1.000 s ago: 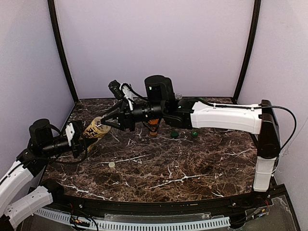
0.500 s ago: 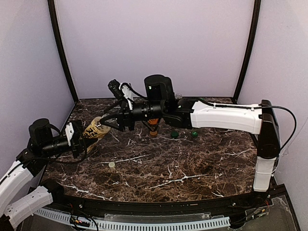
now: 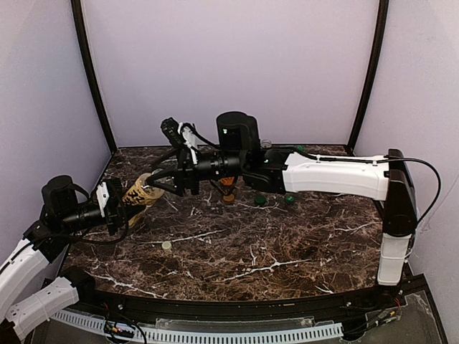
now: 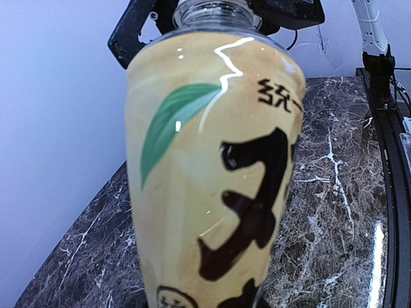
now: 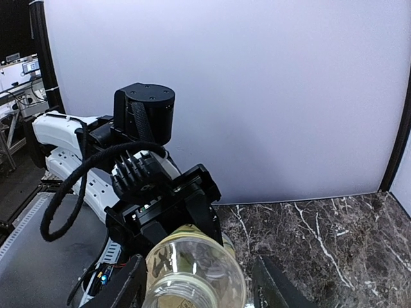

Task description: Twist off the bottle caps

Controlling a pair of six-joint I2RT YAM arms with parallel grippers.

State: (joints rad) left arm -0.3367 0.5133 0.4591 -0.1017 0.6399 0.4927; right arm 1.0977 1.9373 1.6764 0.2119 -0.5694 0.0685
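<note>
My right gripper grabs the tan-labelled bottle around its clear opening end (image 3: 153, 184) (image 5: 185, 288) next, so my left gripper can then release the bottle and it can be stood upright on its base.
My left gripper (image 3: 123, 204) is shut on a bottle (image 3: 139, 193) with a tan label and holds it tilted toward the right arm. The bottle fills the left wrist view (image 4: 212, 179), hiding my own fingers. My right gripper (image 3: 152, 183) is open, with its fingers spread on either side of the bottle's clear mouth (image 5: 192, 273), which bears no cap. A pale yellow cap (image 3: 166, 245) lies on the table. A dark green cap (image 3: 260, 201) and a bright green cap (image 3: 290, 198) lie under the right arm. An orange-brown cap shows by an orange bottle.
The small orange bottle (image 3: 228, 193) stands behind the right forearm, and a clear one (image 3: 267, 144) stands near the back wall. The marble table (image 3: 287, 251) is walled by purple panels on three sides.
The left arm has drawn slightly left with the bottle. The right gripper stays open around the bottle's mouth. The caps on the table have not moved.
</note>
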